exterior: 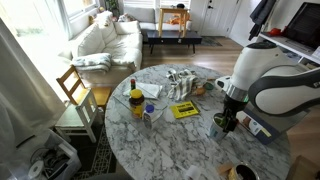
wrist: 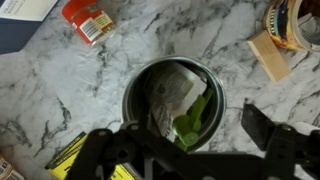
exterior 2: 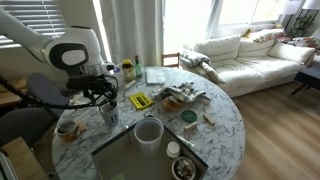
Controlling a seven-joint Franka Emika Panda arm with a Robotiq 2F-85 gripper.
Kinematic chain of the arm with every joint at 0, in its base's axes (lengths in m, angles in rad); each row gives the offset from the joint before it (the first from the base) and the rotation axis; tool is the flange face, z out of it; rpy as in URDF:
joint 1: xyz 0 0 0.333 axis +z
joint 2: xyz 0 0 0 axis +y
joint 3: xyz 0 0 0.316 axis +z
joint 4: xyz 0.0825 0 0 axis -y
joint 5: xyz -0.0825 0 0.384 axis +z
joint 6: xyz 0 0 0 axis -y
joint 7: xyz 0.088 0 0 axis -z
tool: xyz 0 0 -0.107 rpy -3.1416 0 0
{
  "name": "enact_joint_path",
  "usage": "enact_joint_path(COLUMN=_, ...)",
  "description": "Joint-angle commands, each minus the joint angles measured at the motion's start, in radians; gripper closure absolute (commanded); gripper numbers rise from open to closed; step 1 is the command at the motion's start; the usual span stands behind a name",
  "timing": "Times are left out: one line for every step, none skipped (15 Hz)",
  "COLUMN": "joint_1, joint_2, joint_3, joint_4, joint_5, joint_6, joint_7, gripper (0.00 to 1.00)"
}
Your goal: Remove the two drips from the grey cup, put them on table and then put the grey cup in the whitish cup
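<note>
The green drip's top point(wrist: 186, 127) is between my fingers, which reach down level with it at the grey cup's opening. My gripper should close on the drip's top.
In the wrist view the grey cup point(wrist: 140, 95) stands upright on the marble table point(wrist: 60, 90). It holds two things: a pale tan packet point(wrist: 172, 90) and a green plastic piece. My gripper point(wrist: 185, 138) is open just above the cup, one finger on each side of it, and holds nothing. In both exterior views the gripper point(exterior: 228, 118) point(exterior 2: 107, 98) hangs low over the cup point(exterior 2: 110, 116). The whitish cup point(exterior 2: 149, 132) stands a short way from it on the table point(exterior 2: 215, 135).
A yellow booklet point(exterior: 185, 110) point(exterior 2: 141, 100) lies near the cup. A yellow-lidded jar point(exterior: 137, 99) and several packets point(exterior: 180, 82) sit mid-table. A red packet point(wrist: 88, 20), a wooden block point(wrist: 270, 55) and a tape roll point(wrist: 292, 22) lie around the cup.
</note>
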Motion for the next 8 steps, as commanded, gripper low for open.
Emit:
enact_joint_path(joint_1=-0.009, joint_2=-0.012, joint_3=-0.004, joint_4=-0.010, joint_5=-0.002, joint_6=0.017, joint_7=-0.024, gripper=0.15)
enact_joint_path(joint_1=-0.010, joint_2=-0.013, joint_3=-0.004, joint_4=-0.009, joint_5=-0.002, joint_6=0.017, joint_7=-0.024, gripper=0.14)
enact_joint_path(joint_1=-0.011, joint_2=-0.014, joint_3=-0.004, joint_4=-0.009, joint_5=-0.002, joint_6=0.017, joint_7=-0.025, gripper=0.19)
enact_joint_path(joint_1=-0.012, joint_2=-0.015, joint_3=-0.005, joint_4=-0.008, joint_5=-0.002, joint_6=0.017, joint_7=-0.024, gripper=0.20)
enact_joint_path(joint_1=-0.013, joint_2=-0.014, joint_3=-0.005, joint_4=-0.007, joint_5=-0.001, joint_6=0.017, joint_7=-0.025, gripper=0.24)
enact_joint_path(joint_1=-0.014, joint_2=-0.014, joint_3=-0.006, joint_4=-0.006, joint_5=0.000, joint_6=0.017, joint_7=-0.026, gripper=0.34)
enact_joint_path(joint_1=-0.014, joint_2=-0.014, joint_3=-0.006, joint_4=-0.005, joint_5=0.001, joint_6=0.017, joint_7=-0.026, gripper=0.34)
enact_joint_path(joint_1=-0.015, joint_2=-0.013, joint_3=-0.006, joint_4=-0.004, joint_5=0.000, joint_6=0.017, joint_7=-0.026, gripper=0.38)
